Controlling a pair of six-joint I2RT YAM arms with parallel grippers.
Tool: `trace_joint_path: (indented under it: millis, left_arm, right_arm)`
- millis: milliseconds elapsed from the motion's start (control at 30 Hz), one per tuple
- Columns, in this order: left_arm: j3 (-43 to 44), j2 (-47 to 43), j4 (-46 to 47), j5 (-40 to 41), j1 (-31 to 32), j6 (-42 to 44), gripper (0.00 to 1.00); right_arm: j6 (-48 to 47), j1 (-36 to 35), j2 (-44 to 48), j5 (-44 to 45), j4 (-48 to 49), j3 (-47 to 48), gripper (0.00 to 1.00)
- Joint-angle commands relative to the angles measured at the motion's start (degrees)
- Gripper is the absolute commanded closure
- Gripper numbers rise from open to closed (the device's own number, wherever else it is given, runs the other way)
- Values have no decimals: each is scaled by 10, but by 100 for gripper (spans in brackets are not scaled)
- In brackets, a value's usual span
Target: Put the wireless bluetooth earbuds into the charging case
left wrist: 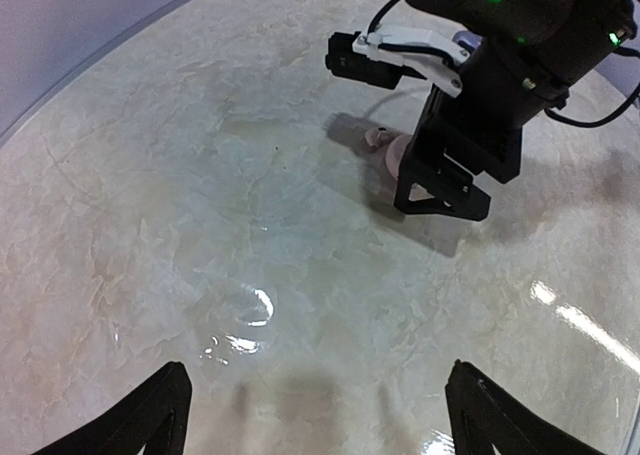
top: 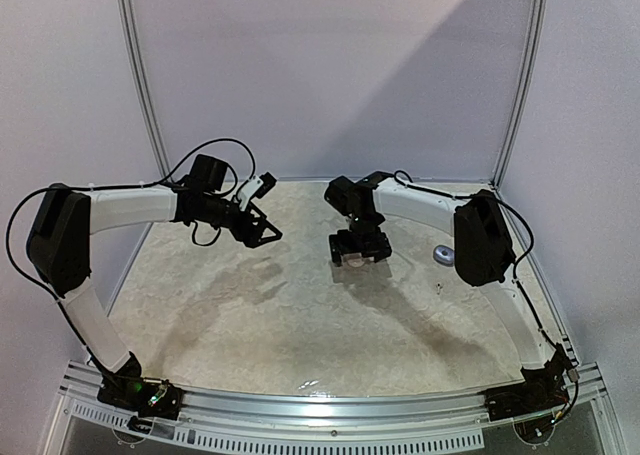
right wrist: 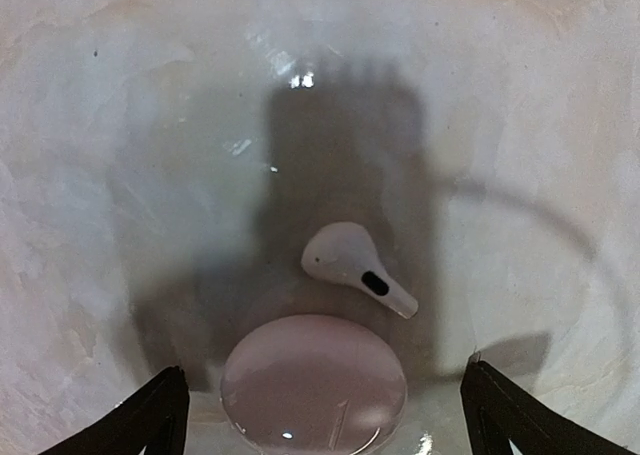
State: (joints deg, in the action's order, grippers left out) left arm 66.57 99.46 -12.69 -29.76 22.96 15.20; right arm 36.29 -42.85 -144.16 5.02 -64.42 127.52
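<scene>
My right gripper's open fingers are on either side of the pink case [top: 355,261] [right wrist: 315,386], so it is time for my right gripper to close on the case now.
One white earbud [right wrist: 350,258] with a short stem lies on the marble table, touching nothing. Just in front of it sits a round pinkish case [right wrist: 313,383], its domed lid down. My right gripper [right wrist: 322,395] is down at the table, open around the case, one finger on each side and nothing held. The left wrist view shows the same case [left wrist: 393,153] and earbud [left wrist: 378,135] at the right gripper [left wrist: 441,205]. My left gripper [left wrist: 320,415] hovers open over bare table, well left of them. From above, the left gripper [top: 265,233] hovers mid-table and the right gripper [top: 360,255] points down at the table.
A grey oval case [top: 443,255] lies on the table beside the right arm's elbow. White walls and metal corner posts [top: 520,85] close in the back. The right arm's camera bracket [left wrist: 385,55] juts out above the pink case.
</scene>
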Motion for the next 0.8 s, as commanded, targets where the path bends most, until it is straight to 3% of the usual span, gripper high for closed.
trace_joint_path:
  millis: [0, 100, 300, 433, 767]
  left_arm:
    - [-11, 5, 10, -2, -5, 4, 9]
    - [-11, 4, 9, -1, -5, 3, 9]
    - [-13, 3, 8, -1, -5, 4, 9]
    - [-13, 3, 10, -2, -5, 4, 9]
    - [-13, -1, 9, -2, -4, 6, 9]
  right_arm:
    - [11, 0, -28, -16, 2, -31, 7]
    - [14, -1, -19, -15, 15, -48, 30]
    - [17, -1, -3, -10, 27, -66, 33]
    - [16, -6, 25, -1, 63, -111, 47]
    - [-27, -18, 79, 56, 93, -146, 62]
